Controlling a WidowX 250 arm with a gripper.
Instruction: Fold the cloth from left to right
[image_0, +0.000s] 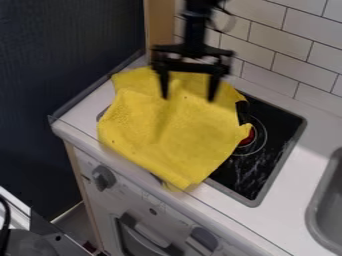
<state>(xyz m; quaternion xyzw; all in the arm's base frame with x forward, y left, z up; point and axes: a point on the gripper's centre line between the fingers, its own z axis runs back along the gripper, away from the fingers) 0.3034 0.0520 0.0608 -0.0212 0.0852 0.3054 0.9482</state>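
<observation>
Next, my gripper grabs the cloth by its edge beside the dark panel, to fold it over toward the red spot.
The black gripper hangs over the upper part of the yellow cloth, its two fingers pointing down and spread apart with nothing between them. Spread out and slightly wrinkled, the yellow cloth covers the left part of the stove top. Its lower corner reaches the counter's front edge, and its right corner lies on the black hob. Whether the fingertips touch the cloth, I cannot tell.
The black hob extends right of the cloth, with a red spot beside the cloth's edge. A grey sink is at the right. White tiled wall rises behind; a dark panel stands at left.
</observation>
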